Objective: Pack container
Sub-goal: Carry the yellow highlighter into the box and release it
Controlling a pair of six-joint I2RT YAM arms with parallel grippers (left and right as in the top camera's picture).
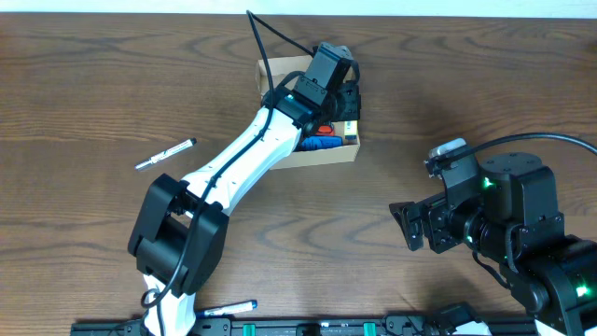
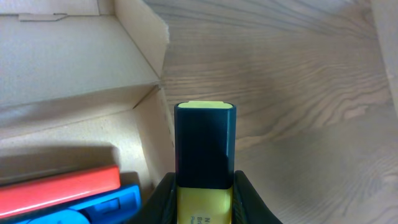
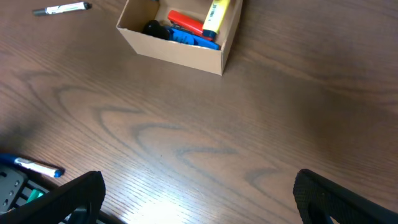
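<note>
The yellow highlighter hangs from my left gripper's fingers inside the container's front rim and would drop in, so it is time to open now.
The container [image 1: 326, 155] is a tan cardboard box at the table's far middle; it also shows in the right wrist view [image 3: 180, 53] and in the left wrist view [image 2: 74, 74]. Inside lie a red marker [image 3: 185, 22] and a flat blue plastic piece. My left gripper [image 2: 204, 193] is shut on a yellow highlighter with a black cap [image 2: 205, 146], holding it over the box's right wall. That highlighter also shows in the right wrist view [image 3: 215, 15]. My right gripper [image 3: 199, 199] is open and empty above bare table at the right.
A white-barrelled pen [image 1: 165, 154] lies left of the box. Another pen with a blue tip [image 1: 231, 307] lies near the front edge, seen also in the right wrist view [image 3: 38, 167]. A black object [image 3: 155, 28] sits in the box's left part.
</note>
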